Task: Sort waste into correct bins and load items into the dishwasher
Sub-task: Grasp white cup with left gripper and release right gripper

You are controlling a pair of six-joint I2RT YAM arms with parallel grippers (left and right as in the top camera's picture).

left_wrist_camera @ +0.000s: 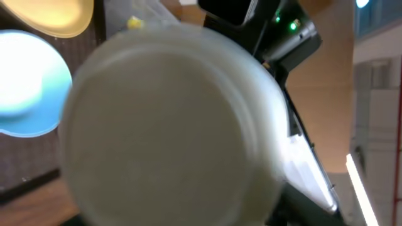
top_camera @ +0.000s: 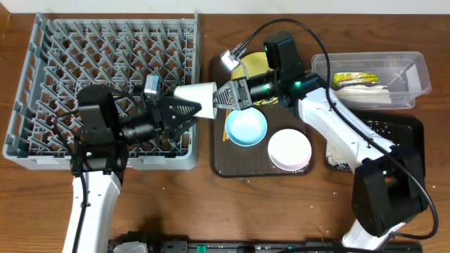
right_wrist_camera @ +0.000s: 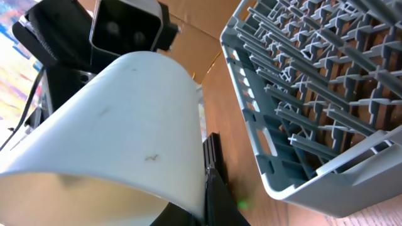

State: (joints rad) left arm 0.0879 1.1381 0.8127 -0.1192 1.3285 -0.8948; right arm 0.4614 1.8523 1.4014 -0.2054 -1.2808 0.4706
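Observation:
The left gripper grabs the small pale cup around its base point(top_camera: 185, 95) next. This leaves the cup's rim free to load, opening down, into the dish rack point(top_camera: 21, 105).
The small pale cup point(top_camera: 197, 95) hangs on its side in the air between the dish rack point(top_camera: 21, 105) and the brown serving tray point(top_camera: 232, 167). My right gripper point(top_camera: 223, 95) is shut on the cup's rim point(right_wrist_camera: 113, 125), one finger inside and one outside point(right_wrist_camera: 210, 188). My left gripper point(top_camera: 191, 112) is open, its fingers spread by the cup's base, which fills the left wrist view point(left_wrist_camera: 169, 125). The yellow plate point(top_camera: 254, 63), blue bowl point(top_camera: 246, 128) and white bowl point(top_camera: 289, 149) sit on the serving tray. A pair of wooden chopsticks lies on the serving tray beside the blue bowl.
The clear tub point(top_camera: 416, 70) at the back right holds the snack wrapper point(top_camera: 355, 78) and white paper point(top_camera: 365, 95). The black tray point(top_camera: 409, 130) in front of it holds rice scraps point(top_camera: 337, 158). The rack's corner point(right_wrist_camera: 301, 125) is close beside the cup.

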